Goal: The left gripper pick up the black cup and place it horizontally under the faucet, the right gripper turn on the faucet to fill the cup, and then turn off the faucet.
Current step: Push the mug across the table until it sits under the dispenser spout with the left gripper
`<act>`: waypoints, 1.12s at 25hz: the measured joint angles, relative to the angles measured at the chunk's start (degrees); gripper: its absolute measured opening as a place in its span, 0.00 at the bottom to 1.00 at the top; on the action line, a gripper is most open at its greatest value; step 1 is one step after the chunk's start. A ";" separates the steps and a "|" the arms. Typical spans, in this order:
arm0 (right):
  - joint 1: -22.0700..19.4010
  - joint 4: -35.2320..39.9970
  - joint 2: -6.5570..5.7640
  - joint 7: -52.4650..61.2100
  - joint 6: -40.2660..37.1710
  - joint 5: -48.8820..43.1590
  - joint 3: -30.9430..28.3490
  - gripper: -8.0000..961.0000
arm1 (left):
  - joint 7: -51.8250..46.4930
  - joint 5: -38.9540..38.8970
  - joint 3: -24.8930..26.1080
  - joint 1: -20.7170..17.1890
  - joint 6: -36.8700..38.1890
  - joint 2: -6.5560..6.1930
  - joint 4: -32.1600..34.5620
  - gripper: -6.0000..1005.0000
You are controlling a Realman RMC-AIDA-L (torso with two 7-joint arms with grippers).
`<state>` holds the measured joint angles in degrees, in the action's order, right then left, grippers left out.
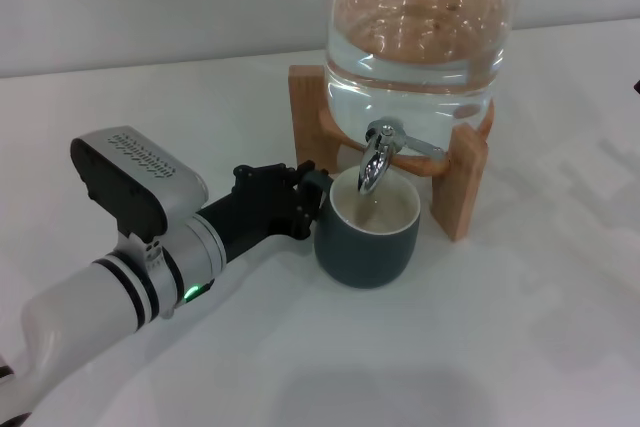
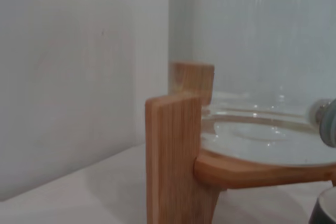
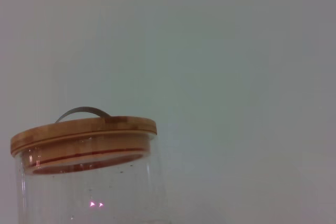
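The black cup in my left gripper has its base on the tabletop under the faucet. It would stay standing if I opened my left gripper now.
The black cup [image 1: 368, 232] stands upright on the white table, its cream inside open right under the faucet [image 1: 376, 159]. The chrome faucet is fitted to the big clear glass jar [image 1: 420, 37], with its thin lever [image 1: 422, 148] pointing to the right. My left gripper [image 1: 312, 195] reaches in from the left and is shut on the cup at its left side, hiding the handle. In the left wrist view a bit of the cup's rim [image 2: 326, 209] and of the faucet [image 2: 327, 121] show. I see no water stream. The right gripper is out of view.
The jar holds water and rests on a wooden stand [image 1: 462, 187], also seen in the left wrist view [image 2: 173, 156]. The right wrist view shows the jar's wooden lid [image 3: 84, 130] with a metal handle, against a plain wall. The white table [image 1: 520, 337] spreads around.
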<state>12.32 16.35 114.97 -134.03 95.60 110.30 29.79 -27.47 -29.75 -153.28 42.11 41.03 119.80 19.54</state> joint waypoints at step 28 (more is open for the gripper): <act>-0.42 -0.09 -0.01 0.09 -0.15 -0.09 0.00 0.75 | 1.98 0.14 0.06 -1.35 0.77 -0.21 0.02 0.34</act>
<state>11.90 16.26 114.96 -133.94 95.45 110.21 29.79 -25.48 -29.62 -153.22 40.76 41.79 119.59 19.55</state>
